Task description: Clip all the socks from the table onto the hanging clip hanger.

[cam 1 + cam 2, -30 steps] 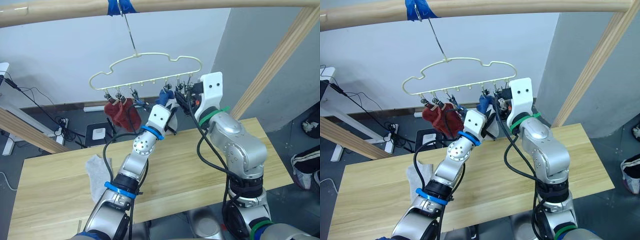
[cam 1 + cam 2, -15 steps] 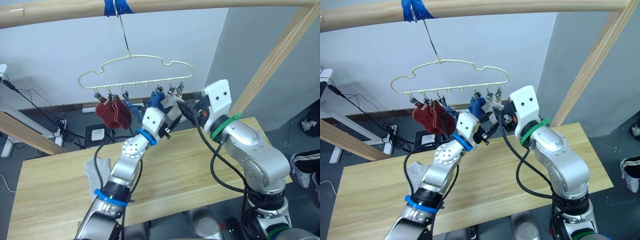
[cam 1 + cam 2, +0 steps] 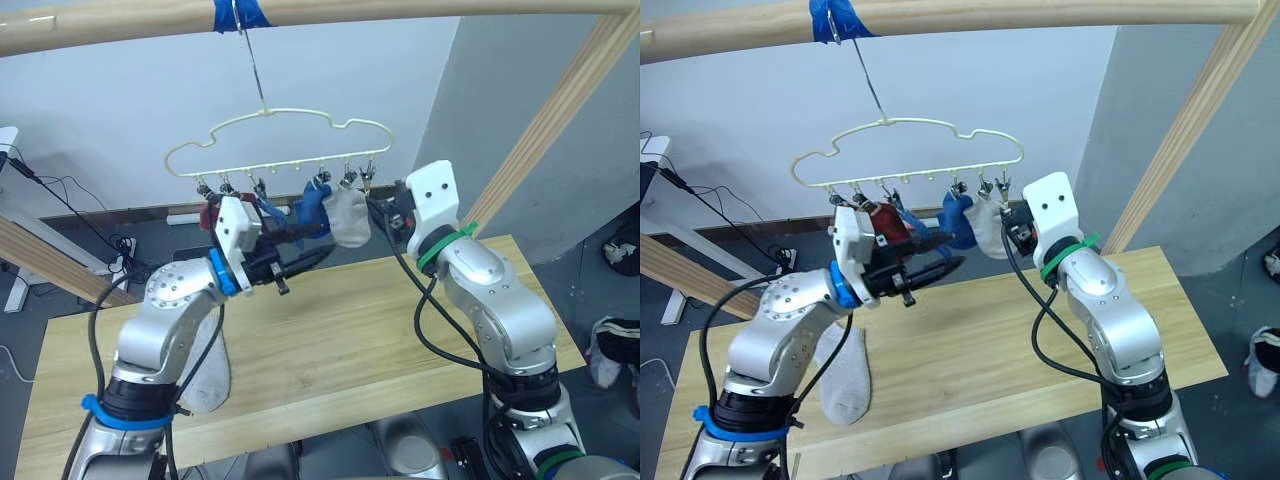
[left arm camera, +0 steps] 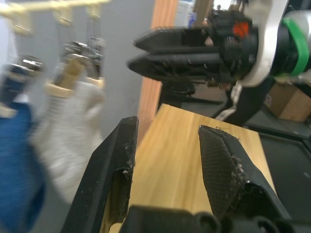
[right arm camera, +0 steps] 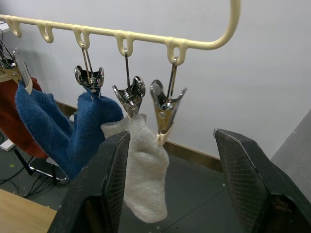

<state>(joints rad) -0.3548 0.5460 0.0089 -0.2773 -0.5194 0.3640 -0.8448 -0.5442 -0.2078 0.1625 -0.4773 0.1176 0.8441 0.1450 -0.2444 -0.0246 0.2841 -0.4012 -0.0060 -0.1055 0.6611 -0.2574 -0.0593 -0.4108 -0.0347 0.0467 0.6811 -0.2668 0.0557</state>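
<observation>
My right gripper is to grab the squeeze levers of the end metal clip next. That opens a place for the loose grey sock [image 3: 208,375].
The cream clip hanger [image 3: 290,125] hangs from the top pole. Two rust-red socks [image 3: 890,222], two blue socks [image 5: 58,126] and one light grey sock [image 5: 143,165] are clipped to it; the end clip [image 5: 165,109] is empty. Another grey sock [image 3: 845,375] lies on the table [image 3: 350,340], partly behind my left arm. My left gripper [image 3: 950,265] is open and empty, just below the hung socks and pointing right. Close to the hanger's right end, my right gripper [image 5: 170,135] is open and empty, facing the grey sock.
A round wooden pole [image 3: 400,10] with blue tape [image 3: 240,14] carries the hanger hook. A slanted wooden post [image 3: 560,110] rises at the right behind the table. Cables and a power strip [image 3: 120,245] lie on the floor behind.
My left gripper has let go of the light grey sock, which now hangs from a clip, and has drawn back to the left and up. The hanger has swung a little.
</observation>
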